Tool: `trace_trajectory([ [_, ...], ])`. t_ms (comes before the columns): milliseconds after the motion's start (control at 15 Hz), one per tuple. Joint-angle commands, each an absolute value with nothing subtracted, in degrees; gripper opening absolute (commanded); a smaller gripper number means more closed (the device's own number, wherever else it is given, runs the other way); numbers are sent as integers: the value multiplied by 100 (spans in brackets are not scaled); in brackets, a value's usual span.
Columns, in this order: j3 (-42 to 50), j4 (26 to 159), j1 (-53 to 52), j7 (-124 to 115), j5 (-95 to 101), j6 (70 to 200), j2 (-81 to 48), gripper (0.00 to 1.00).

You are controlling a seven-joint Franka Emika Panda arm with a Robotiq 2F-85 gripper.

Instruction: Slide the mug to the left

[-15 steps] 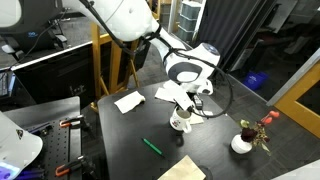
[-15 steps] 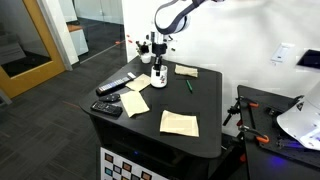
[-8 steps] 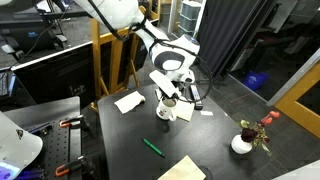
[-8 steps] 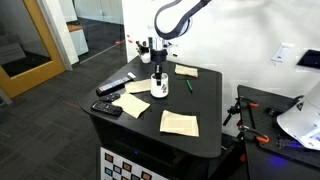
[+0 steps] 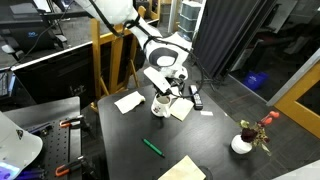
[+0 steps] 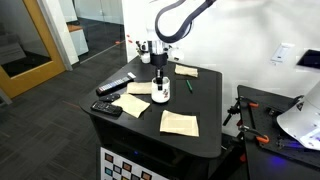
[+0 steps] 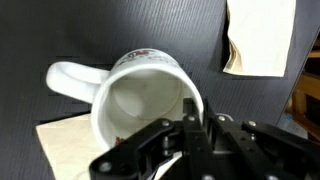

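The white mug's base [image 5: 160, 113] is touching the dark tabletop between the paper napkins. The mug would stay upright there if I opened now, so I should open my gripper.
The white mug [image 5: 160, 107] stands on the dark table and also shows in an exterior view [image 6: 159, 94]. In the wrist view the mug [image 7: 140, 75] fills the middle, its handle [image 7: 68, 82] pointing left and its pale inside showing. My gripper [image 5: 163, 96] reaches down onto it from above, also seen in an exterior view [image 6: 159, 80]. In the wrist view the gripper [image 7: 192, 112] is shut on the mug's rim, one finger inside and one outside the wall.
A white vase with red flowers [image 5: 243, 143] stands near a table corner, also in an exterior view [image 6: 144, 46]. A green pen [image 5: 151, 146] and paper napkins [image 5: 128, 101] [image 6: 179, 122] lie around. A remote [image 6: 117, 86] lies near the table's edge.
My gripper has slid the mug across the table, leftward and farther from the vase in one exterior view, while staying closed on its rim.
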State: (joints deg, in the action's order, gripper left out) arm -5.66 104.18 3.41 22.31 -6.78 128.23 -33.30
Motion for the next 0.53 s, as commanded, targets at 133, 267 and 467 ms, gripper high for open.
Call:
trace_trajectory([
  [133, -533, 10721, 258, 1946, -574, 12777, -3038, 44],
  [267, -512, 10789, 245, 1910, -556, 12837, -2961, 58],
  [467, -468, 10964, 244, 1793, -528, 12873, -2732, 81],
])
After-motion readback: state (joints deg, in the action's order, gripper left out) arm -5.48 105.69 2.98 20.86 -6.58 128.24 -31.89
